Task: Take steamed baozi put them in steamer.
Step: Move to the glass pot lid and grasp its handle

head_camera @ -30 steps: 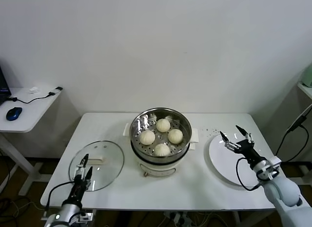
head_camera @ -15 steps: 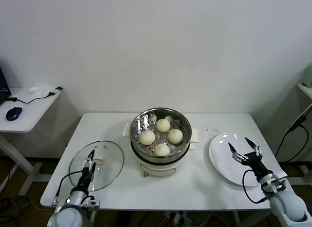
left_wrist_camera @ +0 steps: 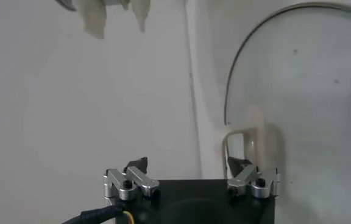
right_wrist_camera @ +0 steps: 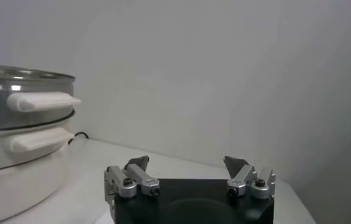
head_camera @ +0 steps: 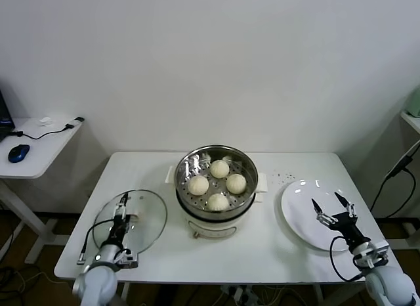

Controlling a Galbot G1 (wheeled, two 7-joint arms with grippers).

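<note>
The glass lid (head_camera: 144, 217) is lying wide and flat on the tabletop. My left gripper needs to grab its narrow cream handle (head_camera: 134, 218) next for that reason.
Four pale cream baozi (head_camera: 218, 177) lie inside the shiny steel steamer (head_camera: 185, 163), which stands on its cream pot base at the table's middle. My right gripper (head_camera: 329, 205) is open and empty, low over the near part of the white plate (head_camera: 298, 217), to the steamer's right. My left gripper (head_camera: 122, 203) hangs over the glass lid (head_camera: 144, 217) at the left, and it is open and empty. The right wrist view shows the steamer's wall and handles (right_wrist_camera: 38, 101). The left wrist view shows the lid (left_wrist_camera: 309, 91) and its cream handle.
A side desk at the far left carries a blue mouse (head_camera: 18, 152) and a cable. The table's front edge runs just before both grippers. A black cable hangs at the far right.
My right gripper has drawn back from the plate's far left part toward the front edge and sunk lower. My left gripper has moved forward over the glass lid.
</note>
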